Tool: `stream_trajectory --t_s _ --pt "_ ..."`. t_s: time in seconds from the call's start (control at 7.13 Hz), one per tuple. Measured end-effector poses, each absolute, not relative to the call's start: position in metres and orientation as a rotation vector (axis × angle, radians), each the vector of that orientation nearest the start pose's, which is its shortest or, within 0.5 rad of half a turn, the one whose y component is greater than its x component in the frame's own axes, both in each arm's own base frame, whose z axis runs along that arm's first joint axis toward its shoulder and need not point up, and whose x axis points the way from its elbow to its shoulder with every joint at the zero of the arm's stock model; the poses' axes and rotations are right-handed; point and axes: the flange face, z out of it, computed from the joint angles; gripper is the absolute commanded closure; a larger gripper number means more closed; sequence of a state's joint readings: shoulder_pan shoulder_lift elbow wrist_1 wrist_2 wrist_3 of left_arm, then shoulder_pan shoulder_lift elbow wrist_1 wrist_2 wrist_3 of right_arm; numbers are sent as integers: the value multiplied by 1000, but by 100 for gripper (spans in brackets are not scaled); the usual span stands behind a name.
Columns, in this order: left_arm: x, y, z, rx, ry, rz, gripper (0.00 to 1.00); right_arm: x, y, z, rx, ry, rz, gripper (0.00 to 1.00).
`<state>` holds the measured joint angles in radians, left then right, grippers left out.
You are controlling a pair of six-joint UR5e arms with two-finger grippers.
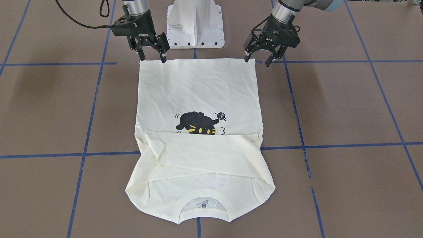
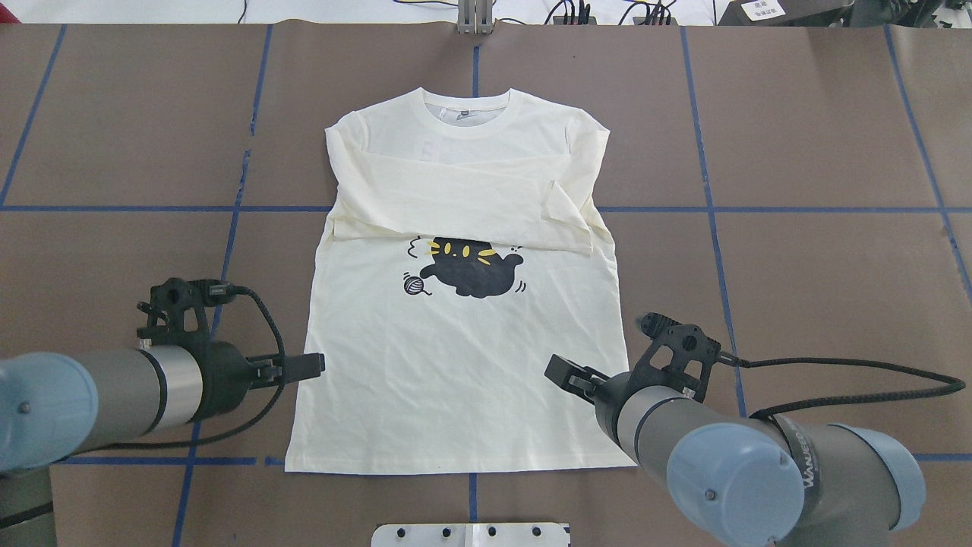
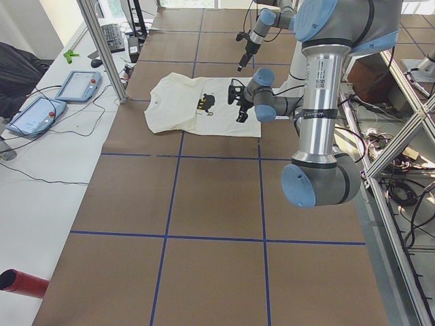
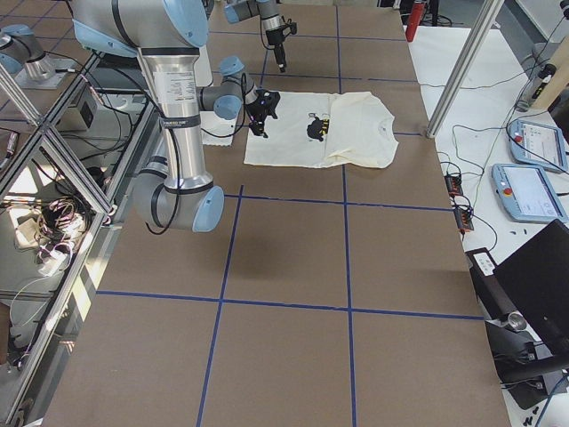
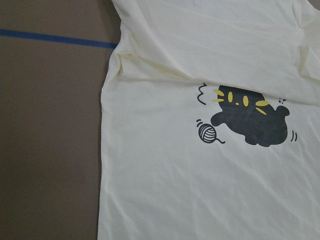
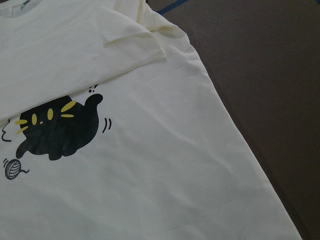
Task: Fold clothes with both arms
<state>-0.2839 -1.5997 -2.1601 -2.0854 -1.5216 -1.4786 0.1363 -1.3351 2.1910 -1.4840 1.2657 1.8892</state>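
With the shirt flat and slack [image 1: 198, 85], my left gripper picks it up by its hem corner [image 1: 252, 60] next, where the cloth's edge is free.
The cream long-sleeved shirt [image 1: 198, 92] lies flat on the brown table, cat print [image 2: 471, 270] facing up. Both sleeves [image 2: 456, 201] are folded across the chest, and the collar [image 2: 467, 106] points away from the robot. My left gripper [image 1: 257, 61] stands open over the hem corner on its side, one fingertip at the cloth's edge. At the other hem corner my right gripper [image 1: 153, 59] is open too. Nothing is held by either one. Both wrist views show the shirt [image 5: 200, 175] [image 6: 150, 190] from above, with the brown table and a blue tape line beside it and no fingers in them.
The white pedestal base [image 1: 195, 23] stands just behind the hem, between the arms. Blue tape lines [image 1: 330, 145] cross the brown table around the shirt. A metal frame post [image 3: 102, 47] and two tablets [image 3: 78, 85] stand off the far side.
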Motion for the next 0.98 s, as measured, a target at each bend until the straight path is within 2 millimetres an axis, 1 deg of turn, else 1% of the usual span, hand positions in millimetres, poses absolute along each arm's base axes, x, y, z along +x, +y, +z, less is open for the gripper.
stream_trajectory --t_s 0.14,0.28,0.42,0.7,0.98 --pt "424 -236 320 224 1101 -249 38 -467 -220 255 204 -976 574 1" --pt "438 -217 328 204 1093 -281 41 -468 -216 255 207 -980 578 1" --pt "448 -206 336 195 1079 -288 41 -469 -215 255 209 -981 580 1" --pt "459 -199 353 193 1040 -278 41 -469 -214 255 210 -981 580 1" --pt "467 -197 367 204 1007 -249 45 -469 -214 254 210 -983 580 1"
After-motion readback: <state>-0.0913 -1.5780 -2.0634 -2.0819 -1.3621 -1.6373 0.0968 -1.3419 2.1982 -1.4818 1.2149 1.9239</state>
